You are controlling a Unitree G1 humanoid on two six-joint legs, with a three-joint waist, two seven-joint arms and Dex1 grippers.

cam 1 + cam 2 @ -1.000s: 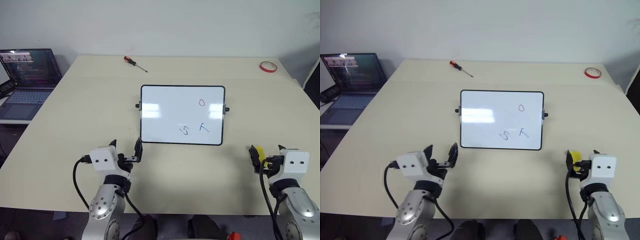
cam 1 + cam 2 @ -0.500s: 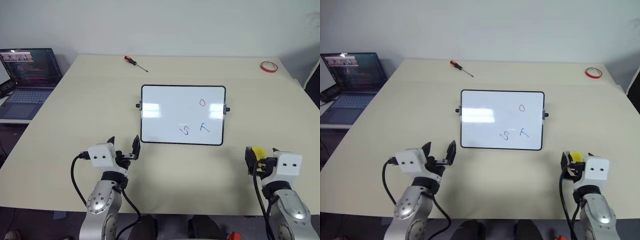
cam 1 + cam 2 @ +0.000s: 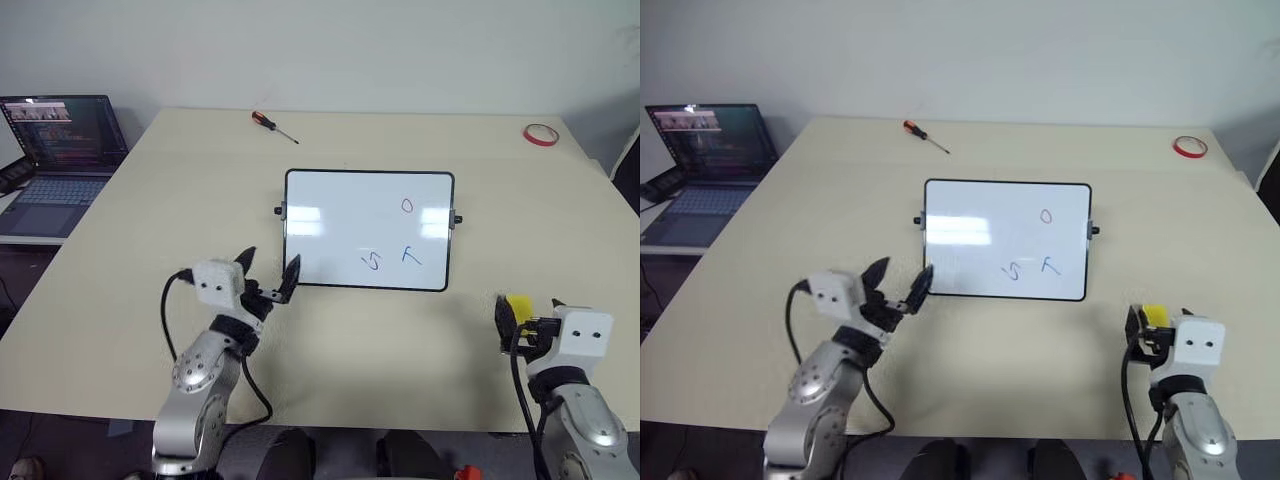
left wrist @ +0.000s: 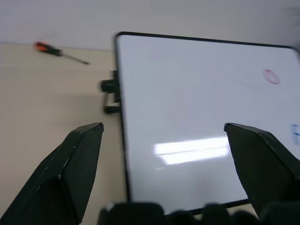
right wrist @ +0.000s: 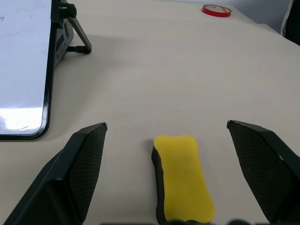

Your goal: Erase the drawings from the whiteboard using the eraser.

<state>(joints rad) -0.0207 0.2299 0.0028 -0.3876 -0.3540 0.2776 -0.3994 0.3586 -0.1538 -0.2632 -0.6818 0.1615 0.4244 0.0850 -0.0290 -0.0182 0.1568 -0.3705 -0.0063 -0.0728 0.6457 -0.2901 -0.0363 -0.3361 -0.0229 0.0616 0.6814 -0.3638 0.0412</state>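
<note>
The right gripper isn't ready to close yet, as the yellow eraser (image 3: 519,309) (image 5: 183,176) is below its fingers. The right gripper should go down to the eraser first, then close on it.
The whiteboard (image 3: 340,225) stands tilted on the table's middle, with a red oval drawing (image 3: 406,205) and two blue scribbles (image 3: 372,260) (image 3: 410,255) on its right half. My left gripper (image 3: 272,262) is open just in front of the board's lower left corner, pointing at it; the left wrist view has the board (image 4: 197,103) between its fingers (image 4: 70,173). The yellow eraser (image 5: 183,176) lies on the table near the front right edge, between the spread fingers of my open right gripper (image 3: 528,318), touching neither finger.
A laptop (image 3: 55,150) sits open off the table's left side. A screwdriver (image 3: 272,125) lies at the back of the table and a red tape ring (image 3: 538,133) at the back right corner. The board's folding stand (image 5: 75,37) juts out behind it.
My left gripper has moved forward and to the right, turning toward the whiteboard's lower left corner. The right gripper and the eraser have stayed in place.
</note>
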